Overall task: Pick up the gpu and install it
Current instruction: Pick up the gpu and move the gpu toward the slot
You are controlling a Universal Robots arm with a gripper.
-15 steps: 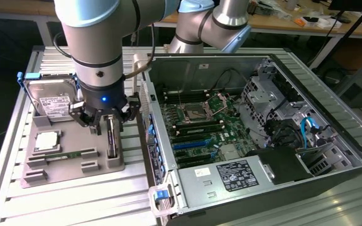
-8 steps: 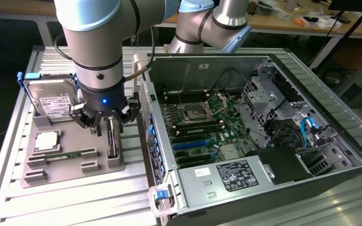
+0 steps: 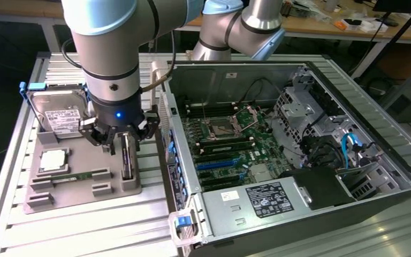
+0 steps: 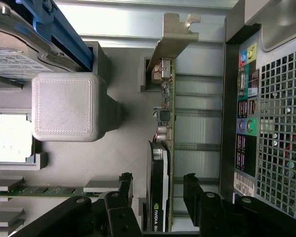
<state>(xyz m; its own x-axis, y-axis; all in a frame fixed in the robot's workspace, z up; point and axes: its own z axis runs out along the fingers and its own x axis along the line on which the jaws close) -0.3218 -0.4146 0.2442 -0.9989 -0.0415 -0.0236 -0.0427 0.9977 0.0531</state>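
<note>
My gripper's black fingers are on both sides of the GPU (image 3: 127,161), so my gripper needs to close now, and that would hold the GPU.
The gpu (image 3: 127,161) stands on its edge in a slot of the grey holder tray (image 3: 84,199), at the exterior view's left of the open computer case (image 3: 263,144). In the wrist view the gpu (image 4: 163,148) shows its dark fan side and green board, with its silvery bracket (image 4: 176,39) at the far end. My gripper (image 3: 120,140) hangs just above it, open. The two black fingers (image 4: 124,190) straddle the card, one on each side, with a gap to it on both. The gripper (image 4: 158,192) holds nothing.
On the tray lie a silver hard drive (image 3: 59,112), a processor (image 3: 54,159) and a green memory stick (image 3: 77,175). A grey block (image 4: 64,106) rises beside the card. The case's rear panel (image 4: 266,123) is close on the other side. The motherboard (image 3: 227,144) lies exposed inside.
</note>
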